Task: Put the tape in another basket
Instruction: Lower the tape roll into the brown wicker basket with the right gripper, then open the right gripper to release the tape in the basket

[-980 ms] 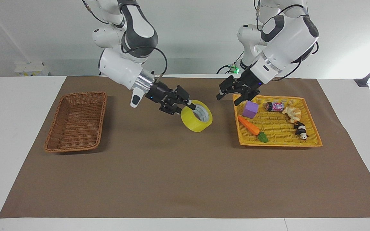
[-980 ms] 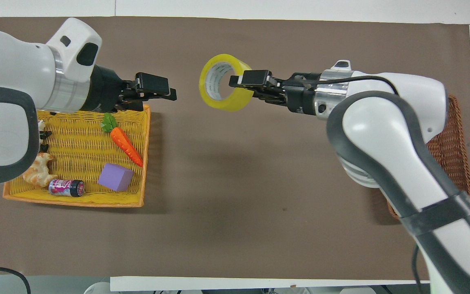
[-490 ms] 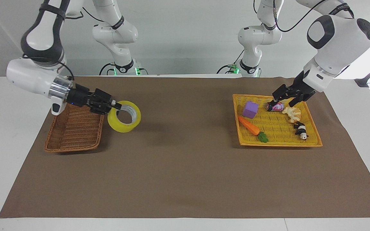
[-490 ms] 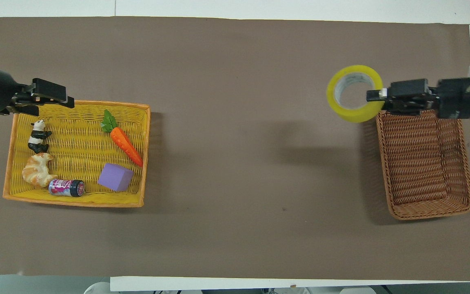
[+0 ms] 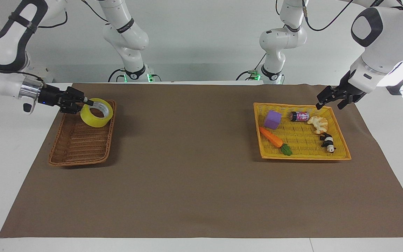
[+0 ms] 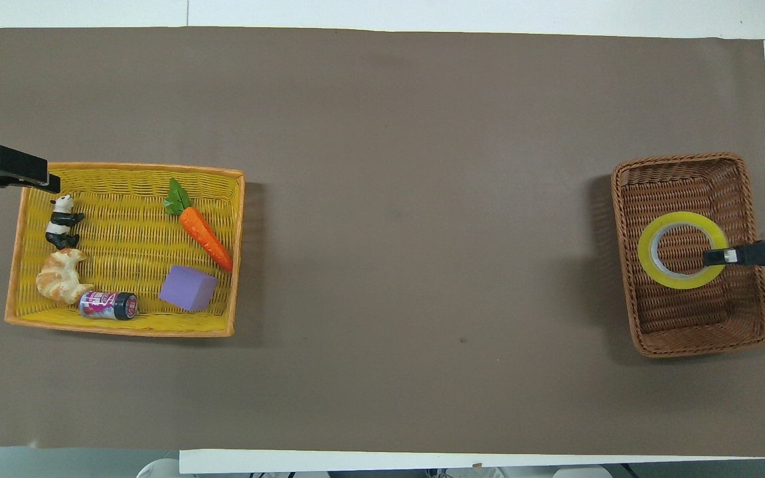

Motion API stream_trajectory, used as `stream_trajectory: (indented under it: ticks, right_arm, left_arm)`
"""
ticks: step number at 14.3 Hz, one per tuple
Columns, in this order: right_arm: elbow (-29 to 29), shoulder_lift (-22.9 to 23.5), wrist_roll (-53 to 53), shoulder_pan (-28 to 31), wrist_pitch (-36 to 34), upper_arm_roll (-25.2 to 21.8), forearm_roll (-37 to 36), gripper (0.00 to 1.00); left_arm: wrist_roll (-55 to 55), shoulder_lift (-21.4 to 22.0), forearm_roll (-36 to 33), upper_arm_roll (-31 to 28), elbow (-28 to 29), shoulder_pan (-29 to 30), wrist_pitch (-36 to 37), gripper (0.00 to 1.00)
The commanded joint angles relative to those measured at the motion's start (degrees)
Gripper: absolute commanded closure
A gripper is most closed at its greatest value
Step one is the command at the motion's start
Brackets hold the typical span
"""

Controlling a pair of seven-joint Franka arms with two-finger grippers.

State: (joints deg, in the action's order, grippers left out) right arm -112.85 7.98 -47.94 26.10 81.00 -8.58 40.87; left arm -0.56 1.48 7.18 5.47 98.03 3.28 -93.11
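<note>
The yellow tape (image 6: 651,253) still hangs above the brown basket's woven bottom, so it is too early for my right gripper to release it; lowering it comes next.
The tape (image 5: 91,120), a thick yellow roll with a pale core, hangs tilted over the brown wicker basket (image 5: 79,145), above its middle. My right gripper (image 5: 89,103) is shut on the roll's wall, one finger inside the core. From overhead the tape (image 6: 645,253) shows as a ring inside the basket (image 6: 688,318), with the right gripper (image 6: 712,257) reaching in from the table's end. The roll hangs clear of the weave. My left gripper (image 5: 331,101) is open and holds nothing, over the yellow basket's corner (image 5: 327,107); overhead only the left gripper's (image 6: 30,178) tips show.
The yellow basket (image 6: 123,328) at the left arm's end holds a purple cube (image 6: 187,288), a toy carrot (image 6: 206,234), a small can (image 6: 109,305), a croissant (image 6: 60,279) and a panda figure (image 6: 60,221). Brown paper (image 6: 422,232) covers the table between the two baskets.
My right gripper has carried the tape from mid-table to over the wicker basket. My left gripper has drawn back across the yellow basket to its outer corner.
</note>
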Motion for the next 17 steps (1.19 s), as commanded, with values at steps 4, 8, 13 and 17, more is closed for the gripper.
stream_trajectory:
  ticks: [4,8,13,17]
  right_arm:
    - [3.07,7.57,-6.38,3.78,-0.33,1.02,-3.94,1.0]
    - [2.72,7.75,-6.38,3.6,3.8,1.02,-5.1,1.0]
    - [2.46,7.75,-6.55,3.52,5.83,1.02,-8.88,0.94]
    - [2.19,7.75,-6.56,3.43,6.71,1.02,-8.88,0.66]
  left_arm:
    - [0.3,1.24,-1.38,0.51,0.32,-0.03,1.44,0.0]
    - [0.21,1.24,-1.38,0.33,0.32,0.32,1.09,0.0]
    - [0.47,1.15,-6.22,0.25,-3.28,0.23,3.8,0.0]
    - [0.47,0.27,-6.13,0.24,-6.8,0.32,9.43,0.0]
